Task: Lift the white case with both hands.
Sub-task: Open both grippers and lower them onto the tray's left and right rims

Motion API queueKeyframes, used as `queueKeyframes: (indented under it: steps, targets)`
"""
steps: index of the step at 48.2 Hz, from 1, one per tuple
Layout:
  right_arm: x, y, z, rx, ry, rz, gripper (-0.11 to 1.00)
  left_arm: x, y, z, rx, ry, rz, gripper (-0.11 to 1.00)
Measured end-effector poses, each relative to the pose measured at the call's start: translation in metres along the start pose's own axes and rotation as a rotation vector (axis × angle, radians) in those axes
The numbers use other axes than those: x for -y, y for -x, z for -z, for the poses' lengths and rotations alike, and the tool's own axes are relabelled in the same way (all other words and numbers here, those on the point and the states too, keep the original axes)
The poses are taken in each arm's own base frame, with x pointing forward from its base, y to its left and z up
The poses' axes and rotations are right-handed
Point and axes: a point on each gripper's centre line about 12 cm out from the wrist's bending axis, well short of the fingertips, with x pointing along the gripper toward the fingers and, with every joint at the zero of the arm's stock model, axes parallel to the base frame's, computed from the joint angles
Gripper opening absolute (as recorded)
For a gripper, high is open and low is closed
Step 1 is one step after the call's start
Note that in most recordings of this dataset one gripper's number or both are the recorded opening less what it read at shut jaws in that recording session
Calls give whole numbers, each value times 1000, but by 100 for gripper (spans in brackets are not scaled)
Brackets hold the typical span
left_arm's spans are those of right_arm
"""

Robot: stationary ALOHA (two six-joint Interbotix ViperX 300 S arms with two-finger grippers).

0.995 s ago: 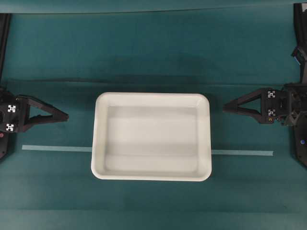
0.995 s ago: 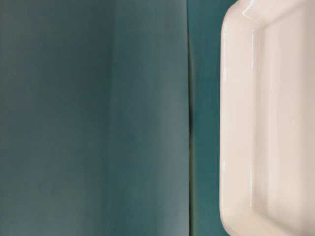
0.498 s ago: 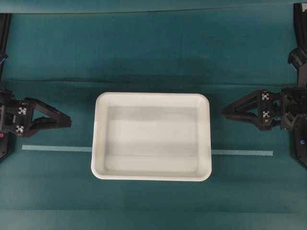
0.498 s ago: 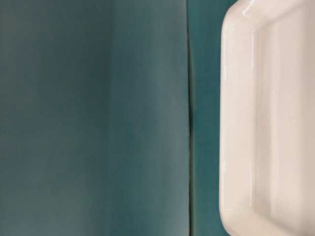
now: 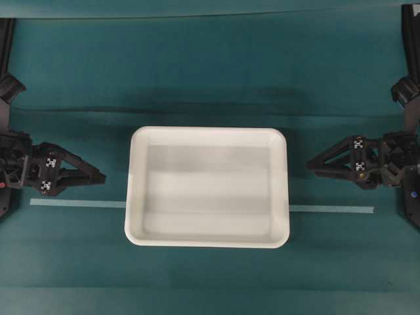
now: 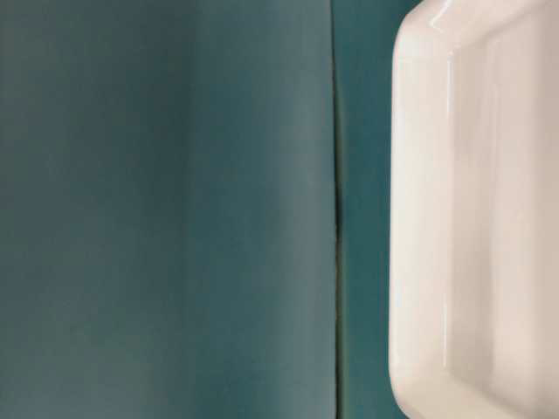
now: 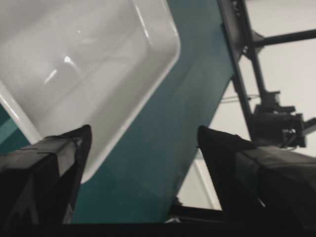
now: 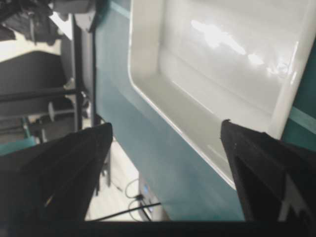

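The robot's right gripper should next grab the white case (image 5: 207, 190) by its short end rim (image 5: 281, 187), so that both hands can lift the case.
The white case (image 5: 207, 190) lies flat and empty on the teal cloth, mid-table. Its rim fills the right side of the table-level view (image 6: 419, 218). My left gripper (image 5: 102, 178) hangs a short way off the case's left rim, open, nothing between its fingers. My right gripper (image 5: 310, 166) points at the right rim across a small gap, also open and empty. In the left wrist view the case (image 7: 89, 59) sits tilted beyond the open left gripper (image 7: 144, 136). The right wrist view shows the case (image 8: 222, 54) ahead of the open right gripper (image 8: 166, 127).
A thin pale tape strip (image 5: 72, 203) runs along the cloth and passes under the case, reappearing on the right (image 5: 331, 209). A seam in the cloth (image 6: 336, 209) runs beside the case. Black arm bases (image 5: 5, 131) stand at both side edges.
Both grippers have opened wide and rolled at the wrist. Each has come down lower; the right has also shifted a little across the cloth. The case has not moved.
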Motion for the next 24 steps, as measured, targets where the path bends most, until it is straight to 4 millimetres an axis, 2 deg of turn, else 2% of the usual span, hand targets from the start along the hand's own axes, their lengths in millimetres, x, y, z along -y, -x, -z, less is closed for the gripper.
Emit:
queueKeyframes:
  steps: [15, 24]
  targets:
    - [12, -3, 2, -1, -35, 30, 93, 0, 3, 4, -11, 2, 11, 94]
    - [40, -12, 0, 7, -32, 149, 93, -26, -6, 14, -40, 20, -62, 94]
